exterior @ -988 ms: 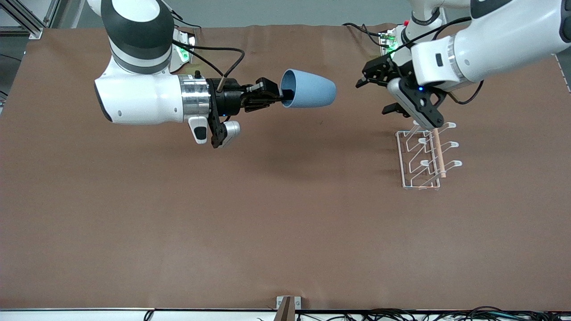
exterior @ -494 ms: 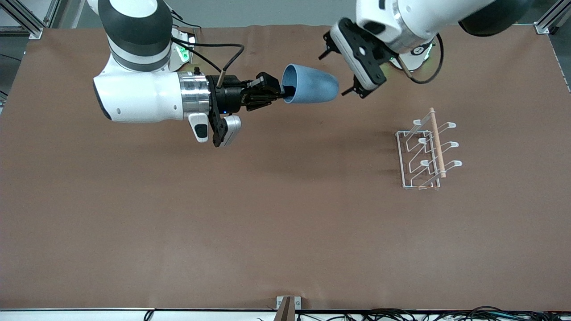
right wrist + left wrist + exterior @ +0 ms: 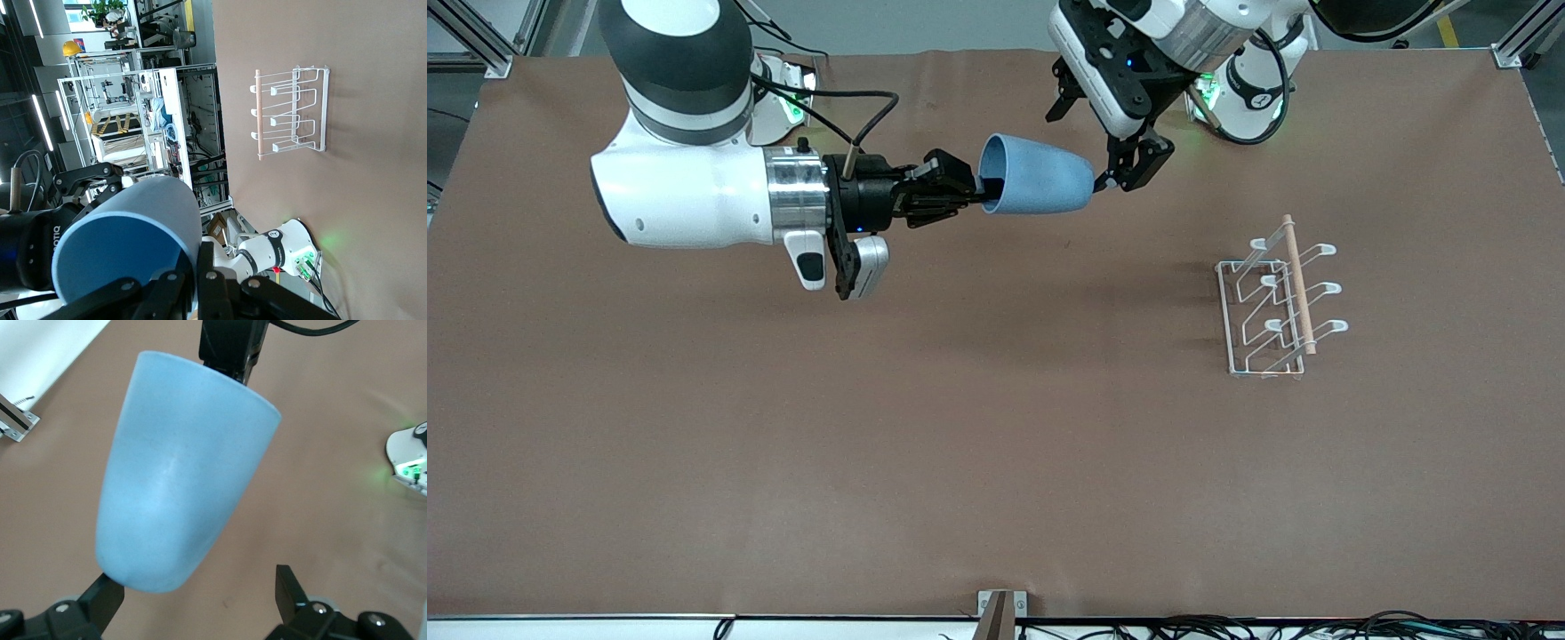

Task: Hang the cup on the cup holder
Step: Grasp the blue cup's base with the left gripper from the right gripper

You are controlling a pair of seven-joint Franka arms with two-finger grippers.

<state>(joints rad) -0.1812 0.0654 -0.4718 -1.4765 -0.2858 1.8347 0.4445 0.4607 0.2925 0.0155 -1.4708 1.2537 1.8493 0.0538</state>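
The left gripper grabs the cup by its closed base end (image 3: 1073, 183) next, which leaves the blue cup's opening (image 3: 994, 172) free to slip onto a holder hook.
The blue cup (image 3: 1036, 175) lies on its side in the air over the table's back middle. My right gripper (image 3: 974, 188) is shut on its rim, one finger inside the mouth; the right wrist view shows the cup (image 3: 127, 233) and this grip (image 3: 200, 270). My left gripper (image 3: 1087, 147) is open at the cup's closed base end. In the left wrist view the cup (image 3: 180, 487) has its base between the open fingers (image 3: 197, 597), close to one fingertip (image 3: 103, 600). The white wire cup holder (image 3: 1272, 302) with its wooden rod (image 3: 1296, 284) stands empty toward the left arm's end, also in the right wrist view (image 3: 293, 110).
Two boxes with green lights (image 3: 787, 98) (image 3: 1209, 89) sit by the arm bases at the table's back edge. A small metal bracket (image 3: 1000, 609) is at the front edge. Brown table cover (image 3: 960, 427) spreads between cup and front edge.
My left gripper swung from over the cup holder to the cup's base end. My right arm drew back slightly toward its own end with the cup.
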